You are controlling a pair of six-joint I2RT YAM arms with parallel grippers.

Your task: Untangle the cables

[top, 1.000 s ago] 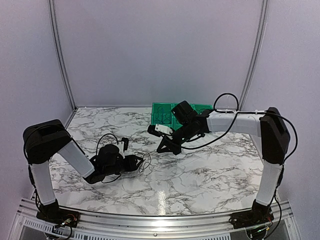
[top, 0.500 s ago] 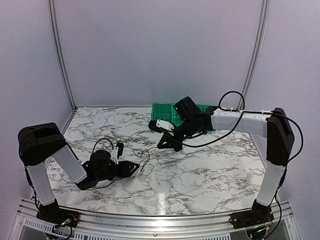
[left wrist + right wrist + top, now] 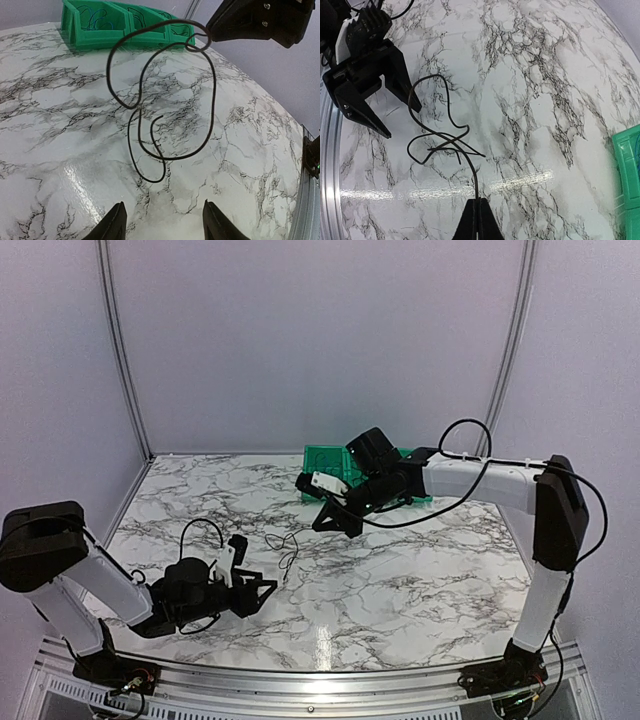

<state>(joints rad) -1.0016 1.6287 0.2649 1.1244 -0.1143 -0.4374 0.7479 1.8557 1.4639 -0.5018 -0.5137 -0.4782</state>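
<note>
The part of the black cable in the right gripper should stay held to untangle it. My left gripper needs to grab the cable by its nearest loop (image 3: 285, 577) (image 3: 159, 179) next.
A thin black cable (image 3: 212, 107) runs in loose loops over the marble table (image 3: 420, 580); it also shows in the top view as the cable (image 3: 286, 550) and in the right wrist view as the cable (image 3: 439, 134). My right gripper (image 3: 479, 202) is shut on one end of it and holds that end up off the table; from above, the right gripper (image 3: 327, 524) hangs just in front of the bins. My left gripper (image 3: 164, 226) is open and empty, a little short of the nearest loop. In the top view the left gripper (image 3: 264, 591) sits low at the near left.
Green bins (image 3: 328, 466) stand at the back centre, and the bins (image 3: 87, 37) hold more thin wires. The right arm's thicker black cable (image 3: 455, 455) arcs above its forearm. A metal rail (image 3: 320, 685) runs along the table's near edge.
My left gripper has let go of the cable, opened wider and drawn back toward the near left. The right gripper has risen slightly with the cable end.
</note>
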